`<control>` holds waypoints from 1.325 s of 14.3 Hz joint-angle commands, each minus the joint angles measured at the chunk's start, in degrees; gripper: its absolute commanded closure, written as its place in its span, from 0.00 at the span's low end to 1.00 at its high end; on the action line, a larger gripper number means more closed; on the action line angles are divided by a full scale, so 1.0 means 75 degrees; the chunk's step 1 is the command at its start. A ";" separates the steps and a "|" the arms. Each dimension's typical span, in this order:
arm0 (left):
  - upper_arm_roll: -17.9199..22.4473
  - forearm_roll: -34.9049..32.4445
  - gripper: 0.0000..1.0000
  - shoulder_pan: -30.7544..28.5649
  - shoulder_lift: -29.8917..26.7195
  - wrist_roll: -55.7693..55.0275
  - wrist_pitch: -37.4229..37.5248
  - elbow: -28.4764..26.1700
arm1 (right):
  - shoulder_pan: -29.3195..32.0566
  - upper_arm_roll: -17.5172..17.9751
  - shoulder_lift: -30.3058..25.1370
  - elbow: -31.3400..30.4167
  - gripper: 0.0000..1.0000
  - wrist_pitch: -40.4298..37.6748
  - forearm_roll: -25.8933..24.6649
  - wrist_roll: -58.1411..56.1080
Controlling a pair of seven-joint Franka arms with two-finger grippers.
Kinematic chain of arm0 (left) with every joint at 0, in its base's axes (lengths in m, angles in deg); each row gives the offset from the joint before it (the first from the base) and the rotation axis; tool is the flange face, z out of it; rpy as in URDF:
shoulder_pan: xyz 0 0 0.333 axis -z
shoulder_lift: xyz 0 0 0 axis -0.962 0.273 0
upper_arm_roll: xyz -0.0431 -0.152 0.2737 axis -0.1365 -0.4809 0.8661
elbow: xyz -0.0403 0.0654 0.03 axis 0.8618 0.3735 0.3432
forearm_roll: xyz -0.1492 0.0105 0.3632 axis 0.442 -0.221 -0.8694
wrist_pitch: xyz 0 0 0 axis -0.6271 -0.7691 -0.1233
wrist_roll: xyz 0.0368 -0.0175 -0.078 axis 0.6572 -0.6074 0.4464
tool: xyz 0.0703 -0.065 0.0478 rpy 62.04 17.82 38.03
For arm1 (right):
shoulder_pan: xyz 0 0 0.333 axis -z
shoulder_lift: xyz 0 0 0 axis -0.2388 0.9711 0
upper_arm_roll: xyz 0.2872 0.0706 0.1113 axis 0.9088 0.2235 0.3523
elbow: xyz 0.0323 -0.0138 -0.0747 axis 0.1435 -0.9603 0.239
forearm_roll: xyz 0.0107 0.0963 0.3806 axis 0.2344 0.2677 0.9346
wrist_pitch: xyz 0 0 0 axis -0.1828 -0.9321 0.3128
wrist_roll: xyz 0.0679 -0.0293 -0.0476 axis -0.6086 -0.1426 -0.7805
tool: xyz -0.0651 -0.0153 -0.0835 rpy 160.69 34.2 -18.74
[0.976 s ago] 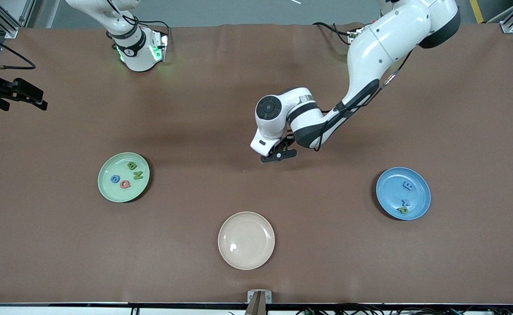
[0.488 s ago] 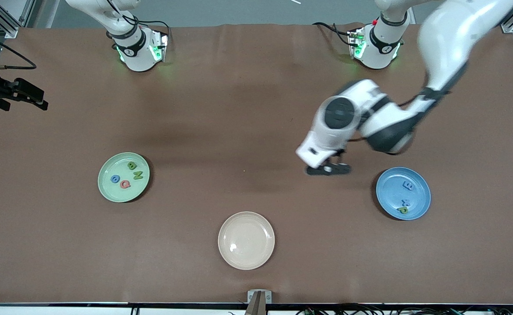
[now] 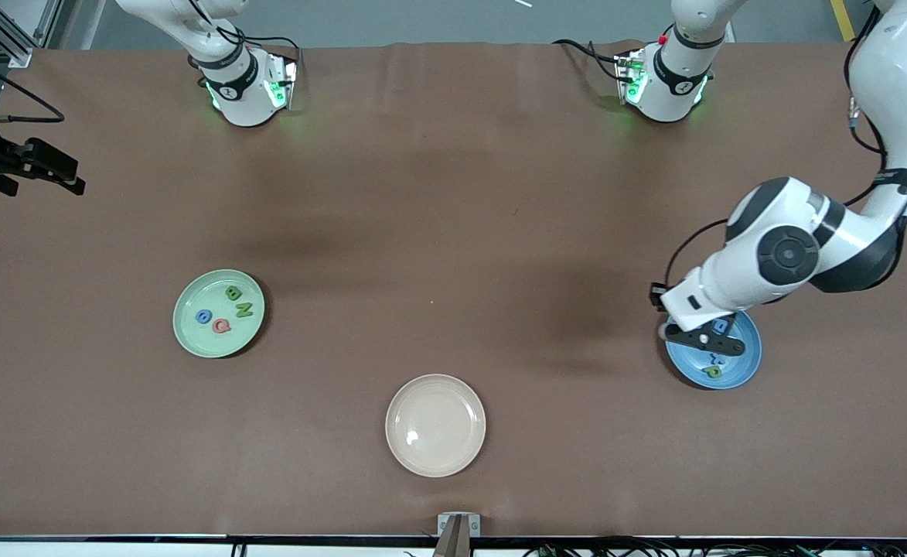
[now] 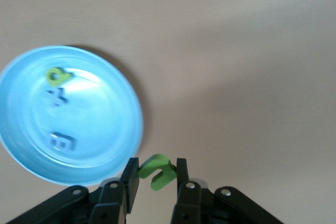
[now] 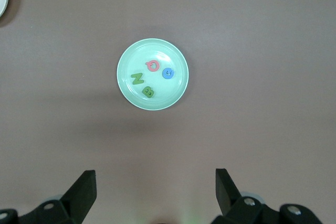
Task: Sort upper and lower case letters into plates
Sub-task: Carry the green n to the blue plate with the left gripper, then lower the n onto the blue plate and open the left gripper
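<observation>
My left gripper should lower the green n [image 4: 157,169] about 12 cm and move it about 8 cm across, over the blue plate, next before releasing it, since the n hangs outside the blue plate's rim [image 4: 119,165] in the left wrist view.
My left gripper [image 3: 704,338] is shut on the green n [image 4: 156,170] and hangs over the rim of the blue plate [image 3: 738,370], at the side toward the table's middle. In the left wrist view [image 4: 156,172] the blue plate [image 4: 131,103] holds the green p [image 4: 58,75], blue x [image 4: 56,97] and blue m [image 4: 63,141]. The mint plate [image 3: 190,334] holds green B [image 3: 233,293], green N [image 3: 243,310], blue G [image 3: 203,316] and red Q [image 3: 222,326]. My right gripper [image 5: 156,192] is open and empty, high above the table, and looks down on the mint plate [image 5: 173,92]. It is at the left edge of the front view.
A cream-beige plate [image 3: 435,425] with nothing in it lies near the front edge, between the two other plates. A black device [image 3: 28,166] juts in at the right arm's end of the table. The two arm bases stand along the table's edge farthest from the camera.
My left arm has swung from over the table's middle to the blue plate, carrying the green n. The right arm and all plates have not moved.
</observation>
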 commanded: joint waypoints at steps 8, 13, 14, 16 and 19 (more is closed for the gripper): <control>0.1104 -0.2136 0.81 -0.0468 0.0279 0.0355 -0.2083 -0.1157 | 0.0010 0.0031 -0.0189 -0.0209 0.00 0.0064 -0.0075 -0.0074; 0.1525 -0.2301 0.79 -0.0362 0.0525 0.0367 -0.2446 -0.1157 | 0.0021 0.0031 -0.0189 -0.0209 0.00 0.0064 -0.0075 -0.0074; 0.1561 -0.2336 0.79 -0.0339 0.0537 0.0367 -0.2506 -0.1157 | 0.0010 0.0031 -0.0200 -0.0209 0.00 0.0052 -0.0075 -0.0074; 0.1562 -0.2336 0.75 -0.0327 0.0537 0.0355 -0.2506 -0.1157 | 0.0010 0.0043 -0.0200 -0.0209 0.00 0.0064 -0.0075 -0.0074; 0.1562 -0.2325 0.07 -0.0268 0.0514 0.0308 -0.2483 -0.1157 | 0.0010 0.0043 -0.0200 -0.0209 0.00 0.0064 -0.0075 -0.0074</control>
